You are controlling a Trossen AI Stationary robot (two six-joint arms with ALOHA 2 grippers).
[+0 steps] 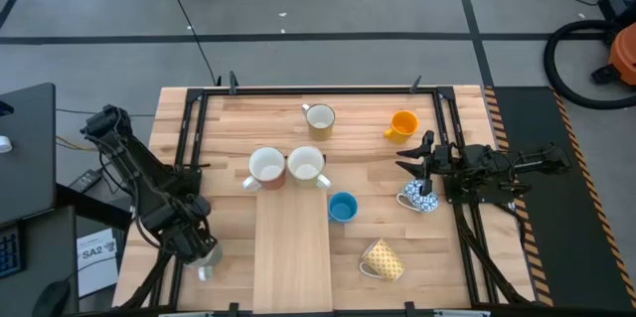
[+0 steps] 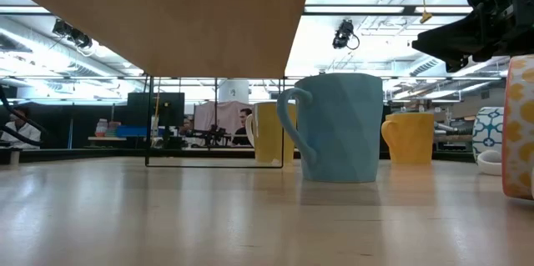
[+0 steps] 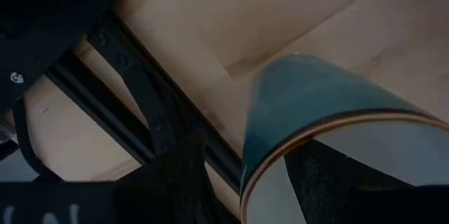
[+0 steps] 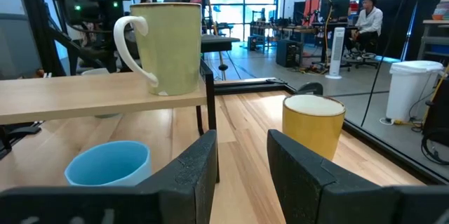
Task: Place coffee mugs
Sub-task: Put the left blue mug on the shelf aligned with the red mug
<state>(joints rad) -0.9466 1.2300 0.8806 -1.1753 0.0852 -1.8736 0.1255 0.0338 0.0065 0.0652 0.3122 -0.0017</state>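
I should close my left gripper. Closing now would hold the mug. My fingers are inside and outside the grey-green mug's rim [image 3: 270,155] in the wrist view.
My left gripper [image 1: 197,247] points down over the table's near left corner, open around a grey-green mug with a tan rim [image 3: 316,104]. One finger [image 3: 337,182] is inside the mug and the other [image 3: 182,175] is outside its wall. Two mugs, white inside [image 1: 266,166] [image 1: 306,165], stand on the far end of a raised wooden shelf [image 1: 293,247]. A mustard-yellow mug [image 1: 319,118], an orange mug [image 1: 402,124] and a blue mug [image 1: 342,207] stand on the table. A yellow patterned mug [image 1: 383,259] lies on its side. My right gripper [image 4: 242,161] waits at the right, open, above a blue-and-white mug [image 1: 419,198].
Black frame rails [image 1: 189,138] run along the table's left and right sides and close beside the grey-green mug [image 3: 140,90]. The shelf's underside [image 2: 167,16] hangs over the middle of the table. People sit in the room beyond [image 4: 365,13].
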